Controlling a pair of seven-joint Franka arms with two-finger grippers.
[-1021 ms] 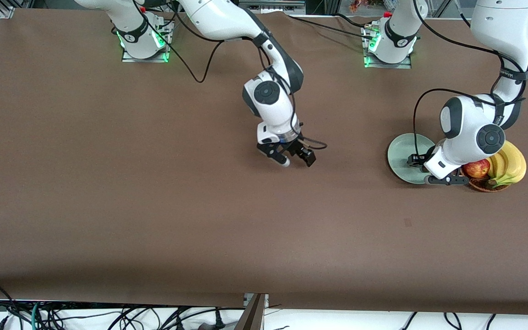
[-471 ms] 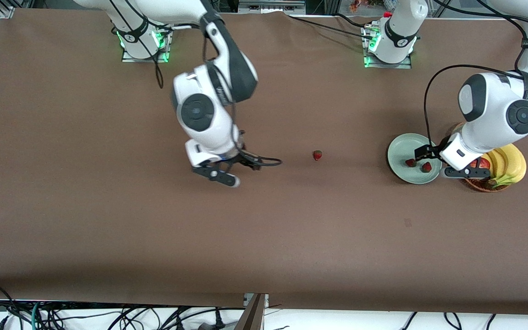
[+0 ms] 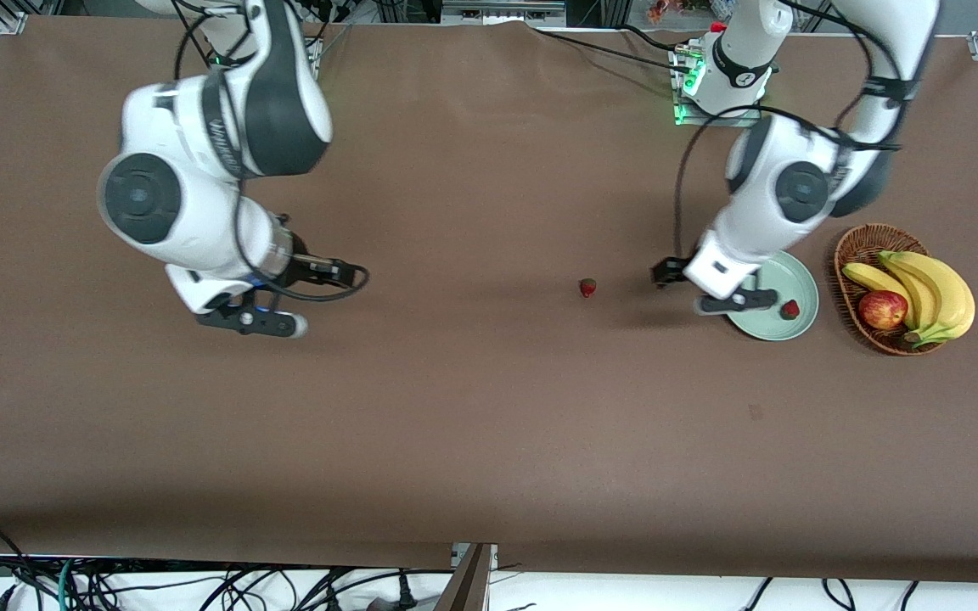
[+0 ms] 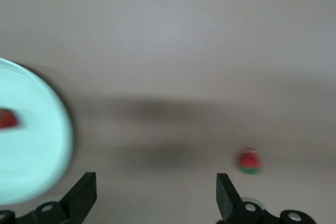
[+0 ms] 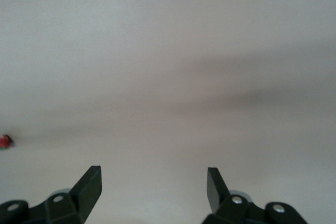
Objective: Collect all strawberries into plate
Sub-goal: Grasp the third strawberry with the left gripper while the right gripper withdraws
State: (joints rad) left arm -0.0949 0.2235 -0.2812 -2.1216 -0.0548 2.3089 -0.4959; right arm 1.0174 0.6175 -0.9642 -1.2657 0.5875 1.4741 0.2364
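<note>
My left gripper is going to grab the loose strawberry next by its red body (image 3: 587, 288), so the berry can join the mint-green plate (image 3: 801, 288).
One strawberry (image 3: 588, 288) lies on the bare table in the middle. The mint-green plate (image 3: 801, 288) lies beside it toward the left arm's end and holds one visible strawberry (image 3: 789, 310). The third berry is hidden. My left gripper (image 3: 704, 287) hangs open and empty over the plate's rim on the side of the loose berry. In the left wrist view the gripper (image 4: 156, 192) frames bare table, with the plate (image 4: 37, 156), its berry (image 4: 7, 118) and the loose berry (image 4: 249, 161). My right gripper (image 3: 272, 305) is open and empty over bare table near its own end; its wrist view (image 5: 154, 187) shows a berry (image 5: 4, 141) at the edge.
A brown wicker basket (image 3: 858, 242) with bananas (image 3: 930, 293) and a red-yellow apple (image 3: 882, 310) stands beside the plate at the left arm's end. Brown cloth covers the table. Cables hang below the table's near edge.
The right gripper left a strawberry on the table's middle and swung away toward its own end. The left gripper moved from beside the basket across the plate toward the loose berry.
</note>
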